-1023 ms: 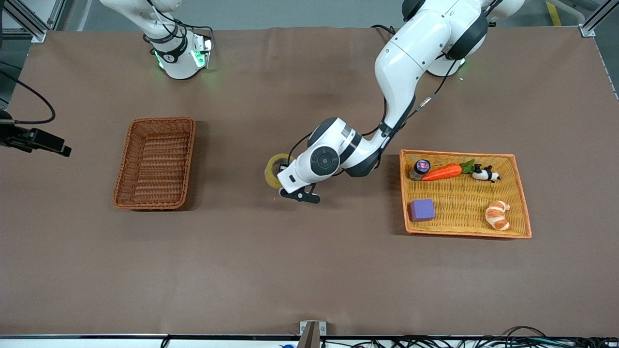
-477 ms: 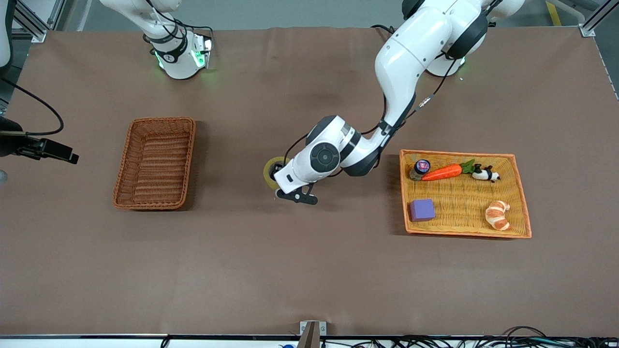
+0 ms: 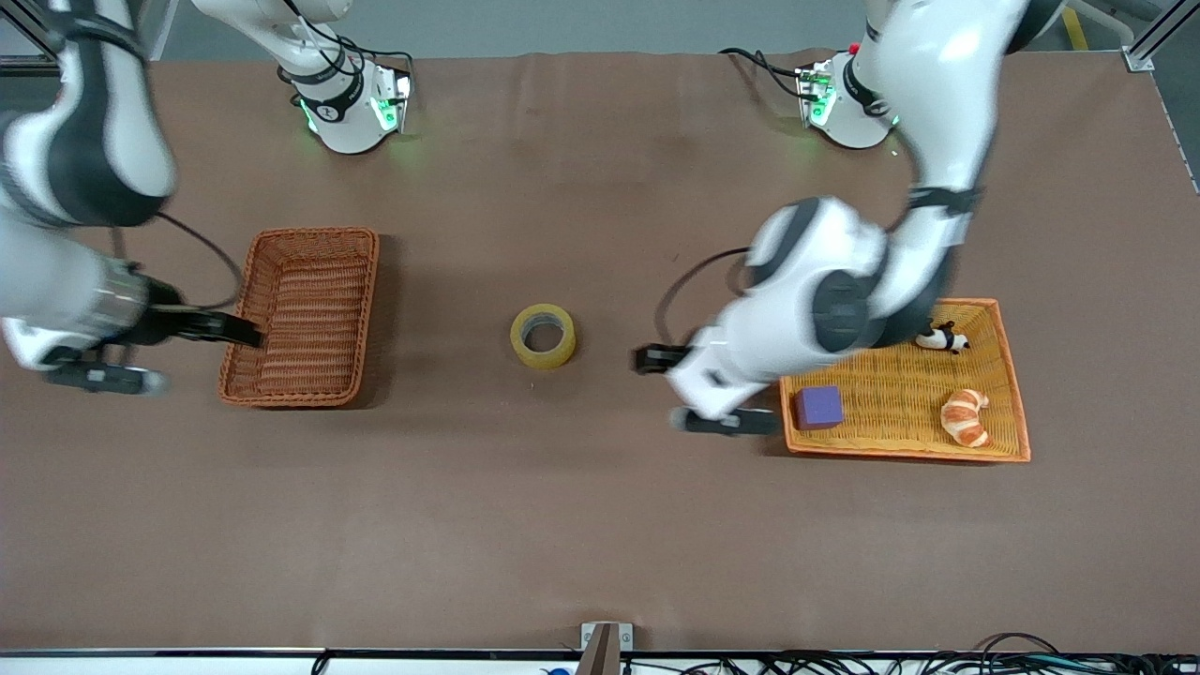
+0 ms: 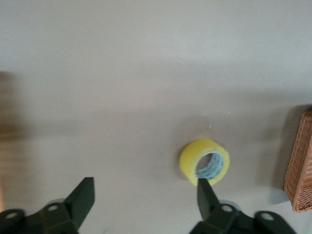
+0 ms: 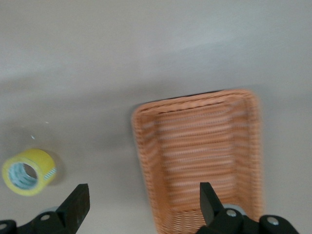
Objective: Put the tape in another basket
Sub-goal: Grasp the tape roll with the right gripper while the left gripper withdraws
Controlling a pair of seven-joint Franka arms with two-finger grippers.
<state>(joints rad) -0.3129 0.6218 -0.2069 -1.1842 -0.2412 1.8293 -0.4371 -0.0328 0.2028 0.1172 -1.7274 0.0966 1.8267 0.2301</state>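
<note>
The tape needs to go into the reddish-brown basket (image 3: 302,317), so my right gripper needs to grab the tape next by its ring's side (image 3: 523,336).
The tape (image 3: 543,336), a yellowish ring with a grey core, lies flat on the brown table between the two baskets, touching nothing. It also shows in the left wrist view (image 4: 204,161) and in the right wrist view (image 5: 28,171). The reddish-brown basket (image 3: 302,317) stands empty toward the right arm's end; the right wrist view (image 5: 200,156) looks into it. My left gripper (image 3: 658,389) is open and empty, over the table between the tape and the tray. My right gripper (image 3: 208,357) is open and empty over the basket's outer rim.
A light orange woven tray (image 3: 900,431) toward the left arm's end holds a purple block (image 3: 818,407), a croissant (image 3: 966,417) and a toy panda (image 3: 940,336). The left arm covers the tray's corner nearest the tape.
My left gripper has let go of the tape and drawn back toward the tray. The tape now lies alone on the table. My right arm has swung in over the basket.
</note>
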